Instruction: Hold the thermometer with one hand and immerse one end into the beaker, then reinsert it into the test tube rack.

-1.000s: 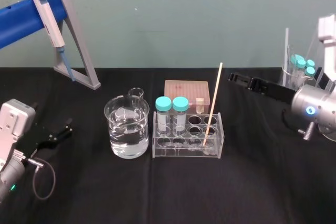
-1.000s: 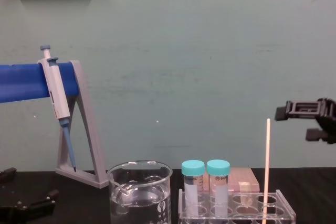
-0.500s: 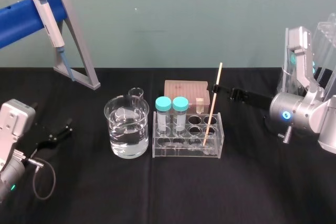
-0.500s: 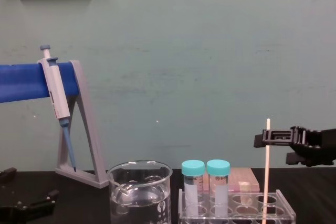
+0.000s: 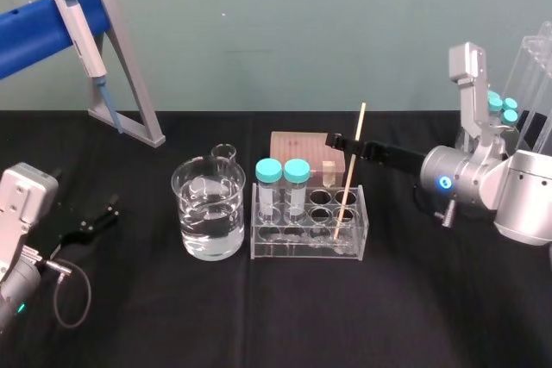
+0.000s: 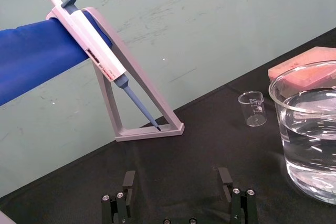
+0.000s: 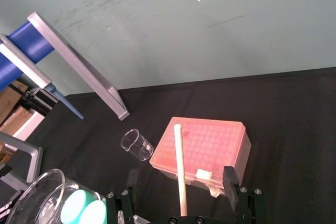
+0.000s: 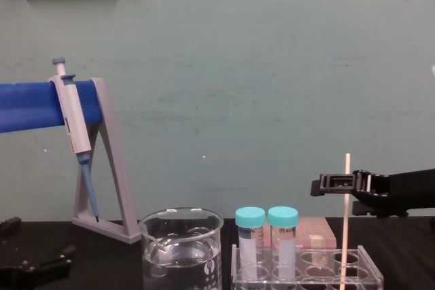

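Observation:
Next, my right gripper grabs the thermometer by its upper part, since the rack's sides and capped tubes crowd the thermometer's lower end.
The thermometer (image 5: 350, 166), a thin cream rod, stands tilted in a front right hole of the clear test tube rack (image 5: 354, 244). My right gripper (image 5: 349, 144) reaches in from the right at the rod's upper part. In the right wrist view the thermometer (image 7: 180, 174) rises between its two fingers, and the right gripper (image 7: 180, 182) is open with a gap on both sides. The beaker (image 5: 208, 208), partly filled with clear liquid, stands left of the rack. My left gripper (image 6: 177, 179) is open with nothing between its fingers, low at the left near the table.
Two teal-capped tubes (image 5: 282, 187) stand in the rack's left holes. A pink tip box (image 5: 306, 151) and a small glass beaker (image 5: 223, 153) lie behind. A grey-blue pipette (image 5: 82, 28) hangs on the angled stand (image 5: 129, 66) at the back left. More capped tubes (image 5: 504, 108) stand far right.
My right gripper has come down and moved left from the far right, until its open fingers stand on either side of the thermometer's upper part. The left arm has not moved.

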